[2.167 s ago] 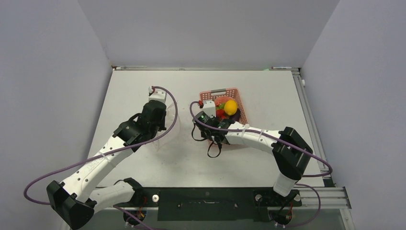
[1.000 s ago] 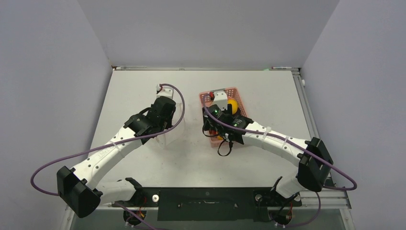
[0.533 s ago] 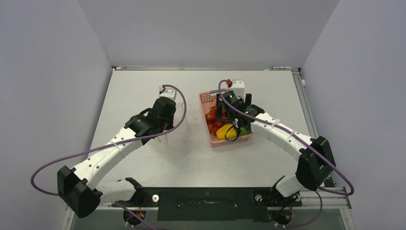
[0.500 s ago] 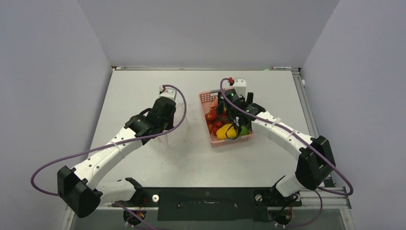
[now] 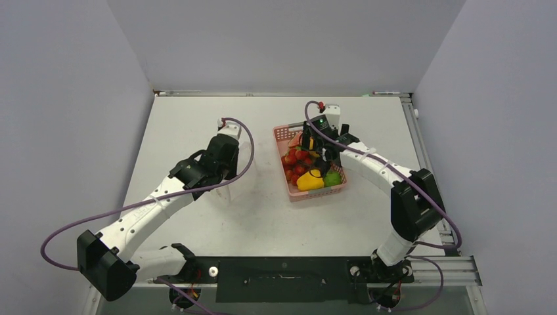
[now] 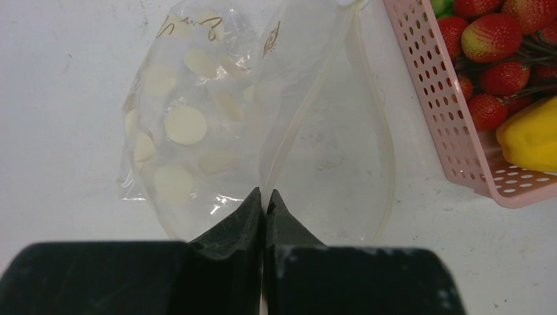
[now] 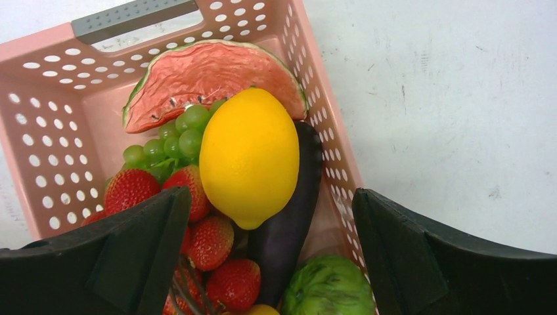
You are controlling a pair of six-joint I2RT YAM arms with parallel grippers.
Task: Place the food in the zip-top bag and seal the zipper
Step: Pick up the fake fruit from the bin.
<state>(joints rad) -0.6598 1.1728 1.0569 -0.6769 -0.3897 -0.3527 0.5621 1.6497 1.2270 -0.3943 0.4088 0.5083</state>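
Note:
My right gripper grabs the yellow lemon across its narrow middle (image 5: pixel 311 143) (image 7: pixel 249 158) next. This leaves the lemon's stem end free to enter the bag's opening.
The zip-top bag (image 6: pixel 197 131) is clear plastic with pale round spots and lies left of the basket, its mouth gaping. My left gripper (image 6: pixel 265 194) is shut on the bag's mouth edge, where the zipper (image 6: pixel 309 108) runs into the fingertips. The food lies in the pink basket (image 7: pixel 39 111): a yellow lemon (image 7: pixel 248 154) on top, a dark purple eggplant (image 7: pixel 289 223) beside it, a green piece (image 7: pixel 328 285), strawberries (image 7: pixel 131 187) and a yellow pepper (image 6: pixel 532 134). My right gripper (image 7: pixel 270 193) hangs open above the lemon and eggplant, holding nothing.
Green grapes (image 7: pixel 174 141) and a watermelon slice (image 7: pixel 203 75) fill the basket's far end. In the top view the basket (image 5: pixel 284 133) stands mid-table, right of the bag (image 5: pixel 228 190). Grey walls enclose the table on three sides.
My right arm swung from the basket's near left side to above its far part, and its jaws opened wide. The left arm kept its hold on the bag and barely shifted.

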